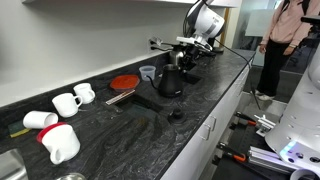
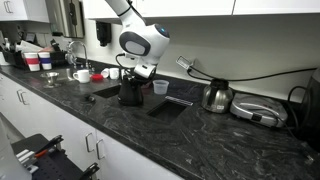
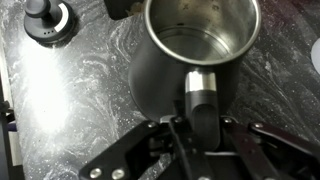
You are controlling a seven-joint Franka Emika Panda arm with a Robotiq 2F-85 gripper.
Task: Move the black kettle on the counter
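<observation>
I would raise the black kettle off the counter if I lifted my gripper now, because both of my fingers are closed around its handle (image 1: 182, 67) (image 3: 202, 103).
The black kettle (image 1: 169, 82) stands on the dark speckled counter (image 1: 200, 100), with its base at counter level. It also shows in an exterior view (image 2: 129, 93). In the wrist view its lid is off and the steel inside shows (image 3: 195, 35). My gripper (image 3: 200, 118) is shut on the kettle's side handle, one finger on each side. The gripper also shows in both exterior views (image 1: 186, 64) (image 2: 141, 72), right beside the kettle's top.
White mugs (image 1: 66, 102) and a white jug (image 1: 62, 143) stand along the counter. A red disc (image 1: 124, 82) and a small cup (image 2: 160, 87) lie near the kettle. A shiny steel pot (image 2: 216, 96) stands further along. A round black knobbed piece (image 3: 48, 20) lies beside the kettle. A person (image 1: 285, 40) stands beyond the counter's end.
</observation>
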